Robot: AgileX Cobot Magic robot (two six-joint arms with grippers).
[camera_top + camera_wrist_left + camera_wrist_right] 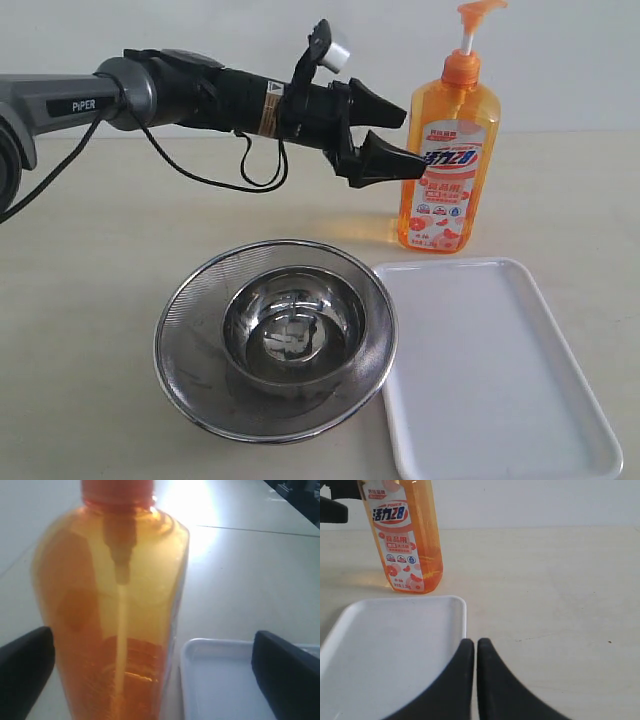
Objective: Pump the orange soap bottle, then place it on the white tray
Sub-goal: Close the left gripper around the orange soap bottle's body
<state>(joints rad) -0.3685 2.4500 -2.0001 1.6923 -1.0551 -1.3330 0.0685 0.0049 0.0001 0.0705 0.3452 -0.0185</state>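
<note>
My left gripper needs to move toward the orange soap bottle's upper body (455,120) (110,580) before it closes. Its fingers don't reach far enough yet.
The orange soap bottle (449,160) stands upright on the table just behind the far edge of the white tray (500,370). My left gripper (412,138) reaches in from the left at the height of the bottle's upper body and is open. In the left wrist view the bottle (112,610) takes up only the left part of the space between the two black fingers (25,675), and no contact shows. The tray's corner (220,680) lies beside the bottle. My right gripper (476,642) is shut and empty, short of the tray (395,650), with the bottle (407,540) farther off.
A round steel mesh strainer (190,350) with a steel bowl (285,325) in it sits left of the tray, below the left arm. A black cable hangs under that arm.
</note>
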